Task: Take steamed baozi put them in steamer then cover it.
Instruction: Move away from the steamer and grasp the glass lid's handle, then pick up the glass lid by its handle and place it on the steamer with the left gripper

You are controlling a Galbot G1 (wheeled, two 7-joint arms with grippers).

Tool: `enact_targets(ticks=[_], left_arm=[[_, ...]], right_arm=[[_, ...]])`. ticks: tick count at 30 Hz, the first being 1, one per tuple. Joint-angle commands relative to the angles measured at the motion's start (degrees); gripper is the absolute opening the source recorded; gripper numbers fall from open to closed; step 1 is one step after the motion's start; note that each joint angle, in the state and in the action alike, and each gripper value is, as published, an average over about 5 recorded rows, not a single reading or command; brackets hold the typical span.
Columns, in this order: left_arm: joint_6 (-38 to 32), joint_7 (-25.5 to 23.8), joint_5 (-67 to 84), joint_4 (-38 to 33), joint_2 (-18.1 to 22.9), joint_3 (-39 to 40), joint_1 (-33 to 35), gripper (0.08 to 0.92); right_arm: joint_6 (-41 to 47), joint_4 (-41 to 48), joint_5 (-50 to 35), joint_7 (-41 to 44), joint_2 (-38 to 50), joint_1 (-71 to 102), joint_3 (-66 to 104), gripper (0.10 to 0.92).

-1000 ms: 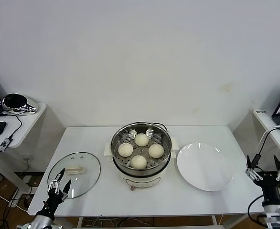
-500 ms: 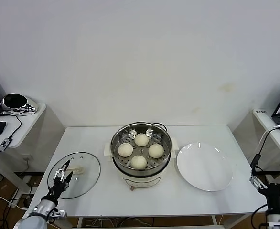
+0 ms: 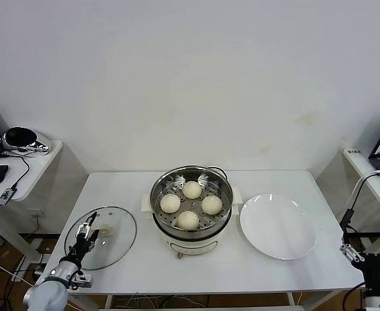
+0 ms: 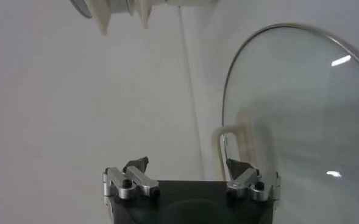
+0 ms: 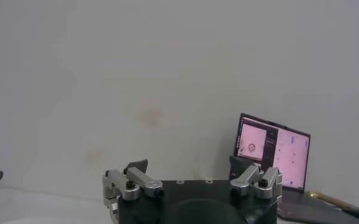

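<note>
Next, my left gripper grabs the cover by its narrow cream handle (image 3: 106, 230), since the cover's glass disc (image 3: 117, 244) spreads far wider than my fingers.
Several cream-white baozi (image 3: 189, 219) sit on the perforated tray inside the steel steamer (image 3: 191, 172) at the table's middle. The cover (image 3: 112, 249), a clear glass lid with a cream handle (image 3: 105, 229), lies flat on the table to the steamer's left. My left gripper (image 3: 88, 230) hovers open over the cover's near-left part, just beside the handle. In the left wrist view the left gripper (image 4: 188, 165) holds nothing, and the handle (image 4: 231, 143) lies just ahead of one fingertip. My right gripper (image 3: 369, 249) hangs open and empty off the table's right edge.
A white plate (image 3: 277, 226) lies right of the steamer. A side table (image 3: 44, 162) with a mouse and cables stands at the far left. A laptop (image 5: 270, 158) on a shelf sits at the far right, close to my right arm.
My left gripper has moved forward over the cover toward its handle. My right gripper has dropped lower and drawn back beside the table. Both stayed open.
</note>
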State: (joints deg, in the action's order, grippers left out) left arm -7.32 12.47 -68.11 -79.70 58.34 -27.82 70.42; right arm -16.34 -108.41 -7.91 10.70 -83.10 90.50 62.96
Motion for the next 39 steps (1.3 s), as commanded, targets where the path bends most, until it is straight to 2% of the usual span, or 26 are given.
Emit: enact_targets(ticks=[1, 6, 9, 17, 24, 29, 32, 39], left_arm=[[-0.02, -0.36, -0.06, 4.43, 0.0, 0.88, -4.21, 0.823], [-0.03, -0.65, 0.78, 5.17, 0.09, 0.82, -5.18, 0.822], [-0.1, -1.04, 1.09, 6.03, 0.18, 1.09, -5.65, 0.781], [-0.17, -1.56, 1.39, 7.85, 0.81, 1.45, -6.01, 0.55], [-0.32, -0.6, 2.6, 6.66, 1.07, 1.14, -4.96, 0.351], [-0.17, 1.43, 4.64, 3.25, 0.8, 0.13, -3.0, 0.205], [0.56, 1.8, 5.47, -0.2, 0.13, -1.01, -1.33, 0.15], [5.71, -1.08, 11.63, -14.64, -3.2, -6.48, 7.59, 0.143]], right_arm=[[-0.37, 0.16, -0.05, 0.09, 0.14, 0.32, 0.26, 0.823], [-0.57, 0.99, 0.04, 0.28, 0.39, 0.31, -0.11, 0.823], [-0.55, 1.25, 0.01, 0.38, 0.41, 0.27, -0.43, 0.823], [-0.42, 1.32, -0.22, 0.55, 0.72, 0.24, -0.6, 0.823], [-0.54, 1.22, -0.21, 0.63, 0.65, 0.38, -0.9, 0.823], [0.03, 0.92, -0.74, 0.71, 0.85, 0.51, -1.72, 0.823], [0.7, 0.44, -1.35, 0.8, 0.98, 0.55, -2.49, 0.823], [0.52, -0.93, 0.22, 0.81, 0.72, 1.26, -3.36, 0.823]])
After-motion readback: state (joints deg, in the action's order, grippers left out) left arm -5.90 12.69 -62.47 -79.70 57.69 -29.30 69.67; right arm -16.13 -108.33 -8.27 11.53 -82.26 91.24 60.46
